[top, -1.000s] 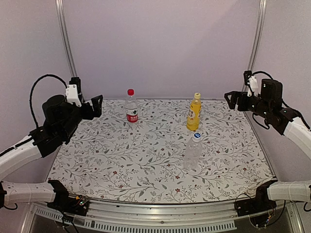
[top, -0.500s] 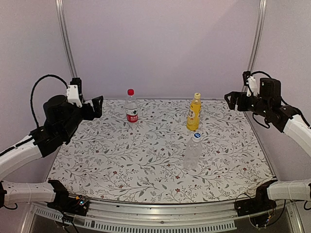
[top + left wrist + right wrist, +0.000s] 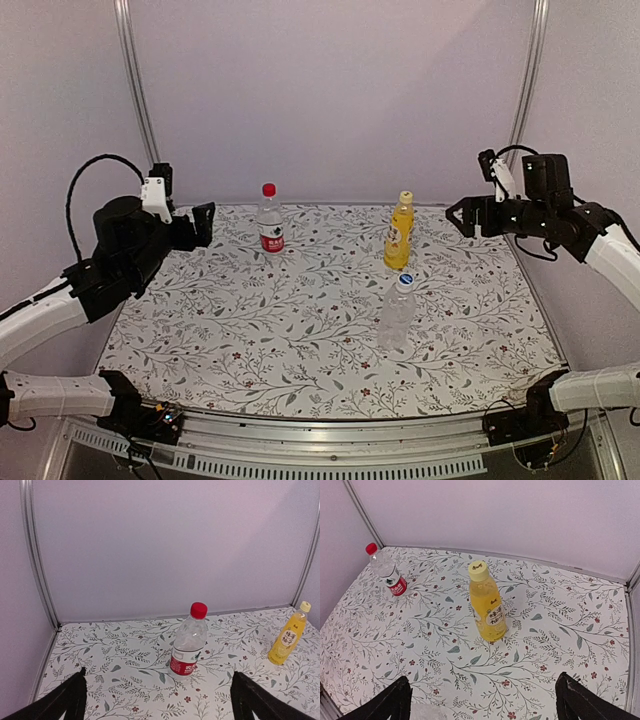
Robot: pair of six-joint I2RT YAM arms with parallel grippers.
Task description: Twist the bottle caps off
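Note:
The blue-capped clear bottle's body has to stay free for my left gripper during unscrewing. My right gripper should grab the bottle by its neck (image 3: pixel 403 292) next.
Three bottles stand upright on the floral table. The red-labelled clear bottle (image 3: pixel 270 228) has a red cap (image 3: pixel 268 189), and it is centred in the left wrist view (image 3: pixel 187 647). The yellow bottle (image 3: pixel 398 243) carries a yellow cap (image 3: pixel 406 197) and stands ahead in the right wrist view (image 3: pixel 488 611). The unlabelled clear bottle (image 3: pixel 396 316) has a blue cap (image 3: pixel 404 281). My left gripper (image 3: pixel 200 224) hovers open left of the red-capped bottle. To the right of the yellow bottle my right gripper (image 3: pixel 462 217) hangs open. Neither touches anything.
The floral table cover (image 3: pixel 250 320) is enclosed by plain walls with metal corner rails (image 3: pixel 135 100). A raised metal rim (image 3: pixel 629 645) runs along the table's right side. The arm bases (image 3: pixel 130 405) sit at the near corners.
My right gripper has swung left and slightly lower, towards the yellow bottle. The left arm has crept slightly right. The bottles have not moved.

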